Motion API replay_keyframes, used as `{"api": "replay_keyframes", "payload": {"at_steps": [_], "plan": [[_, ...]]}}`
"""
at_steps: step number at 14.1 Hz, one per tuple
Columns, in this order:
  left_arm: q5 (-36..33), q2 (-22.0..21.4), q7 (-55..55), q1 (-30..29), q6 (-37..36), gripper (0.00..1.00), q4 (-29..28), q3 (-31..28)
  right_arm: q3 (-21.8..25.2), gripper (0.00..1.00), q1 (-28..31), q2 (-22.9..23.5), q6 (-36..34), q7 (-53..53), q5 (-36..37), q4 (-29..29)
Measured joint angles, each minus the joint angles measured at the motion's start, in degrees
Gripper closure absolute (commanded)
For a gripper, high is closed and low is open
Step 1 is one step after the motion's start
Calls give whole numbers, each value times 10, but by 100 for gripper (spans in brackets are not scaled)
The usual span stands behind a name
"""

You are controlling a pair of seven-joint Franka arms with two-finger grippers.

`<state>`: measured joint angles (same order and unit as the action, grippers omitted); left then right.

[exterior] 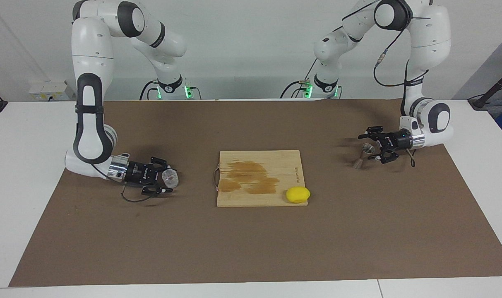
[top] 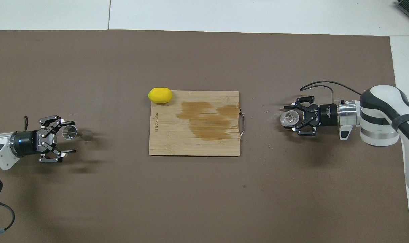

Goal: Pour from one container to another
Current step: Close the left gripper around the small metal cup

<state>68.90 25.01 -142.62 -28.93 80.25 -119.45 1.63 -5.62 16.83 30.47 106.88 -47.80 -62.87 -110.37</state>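
Note:
The right gripper grabs the clear glass cup by its round body [top: 289, 118] next, in order to pour.
The small clear glass cup [exterior: 171, 178] [top: 289, 118] stands on the brown mat toward the right arm's end of the table. My right gripper [exterior: 169, 179] [top: 291, 118] lies low and level around it, open, with one finger on each side of the cup. The silver hourglass jigger [exterior: 363, 155] [top: 70, 132] stands on the mat toward the left arm's end. My left gripper [exterior: 373, 146] [top: 71, 137] is open and level at the height of the jigger's upper cone, which sits between its fingertips without being gripped.
A wooden cutting board [exterior: 275, 194] [top: 167, 141] with a darker stained patch lies mid-table. A yellow lemon [exterior: 298, 195] [top: 160, 95] rests at the board's corner farther from the robots. The brown mat [exterior: 251, 248] covers the working area.

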Motion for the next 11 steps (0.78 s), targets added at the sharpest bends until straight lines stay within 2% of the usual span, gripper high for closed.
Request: {"api": "replay_keyframes", "payload": {"at_steps": [1,3,7,11], "plan": [[0,0,0,0,0,0,0,0,0,43,0,0,0,0,0,0],[0,0,-1,1,0,1,0,0,0,59,0,0,0,0,0,0],[0,0,-1,2,-1,2,-1,2,0,84,0,0,0,0,0,3],[3,0,-1,2,-2,5,-1,3,-1,91,-2,-1,0,1,0,11]]}}
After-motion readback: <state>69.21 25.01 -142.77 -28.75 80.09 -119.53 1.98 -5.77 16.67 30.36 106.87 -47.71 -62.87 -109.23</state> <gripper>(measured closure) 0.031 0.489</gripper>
